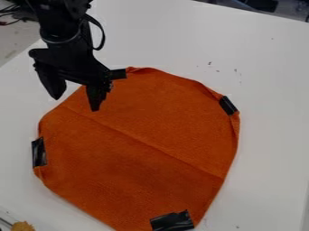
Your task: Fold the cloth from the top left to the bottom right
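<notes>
The robot's gripper should next grab the cloth [138,144] by the black tape on its top left edge, to fold it over toward the opposite edge.
The gripper [75,103] hangs over the upper left edge of the orange cloth [138,144], its two fingers spread apart with nothing between them. One finger is in front of the cloth and the other is over the white table just outside it. The cloth lies spread out, roughly round, with a crease running from upper left to lower right. Black tape pieces mark its edge: one at the top [118,74] beside the gripper, one at the right [228,105], one at the left [39,152] and one at the bottom [172,221].
The white table [265,90] surrounds the cloth, with a few small dark specks above and to the right. A small brownish-yellow object [23,226] sits at the bottom left corner. Cables [8,17] show at the upper left, beyond the table.
</notes>
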Controlling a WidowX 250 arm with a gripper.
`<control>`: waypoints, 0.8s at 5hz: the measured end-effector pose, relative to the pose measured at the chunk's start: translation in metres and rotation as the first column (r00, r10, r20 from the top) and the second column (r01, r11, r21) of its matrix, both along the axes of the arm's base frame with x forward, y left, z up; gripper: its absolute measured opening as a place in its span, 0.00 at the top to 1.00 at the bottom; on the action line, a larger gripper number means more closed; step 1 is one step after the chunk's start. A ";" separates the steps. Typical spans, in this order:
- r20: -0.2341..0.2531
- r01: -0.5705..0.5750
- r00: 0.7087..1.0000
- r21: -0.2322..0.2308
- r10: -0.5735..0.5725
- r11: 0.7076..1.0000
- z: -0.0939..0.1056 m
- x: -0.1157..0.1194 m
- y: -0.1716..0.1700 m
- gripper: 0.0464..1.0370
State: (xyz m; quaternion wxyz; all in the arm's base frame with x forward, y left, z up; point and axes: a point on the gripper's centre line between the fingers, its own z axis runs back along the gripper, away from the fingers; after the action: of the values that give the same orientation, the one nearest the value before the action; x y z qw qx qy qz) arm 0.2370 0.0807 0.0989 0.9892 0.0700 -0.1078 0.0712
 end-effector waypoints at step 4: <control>-0.052 0.239 0.969 -0.030 -0.241 0.970 -0.034 0.082 0.057 0.04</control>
State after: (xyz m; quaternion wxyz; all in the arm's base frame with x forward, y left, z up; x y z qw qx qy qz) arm 0.3186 0.1374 0.0647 0.9939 0.0469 -0.0870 -0.0497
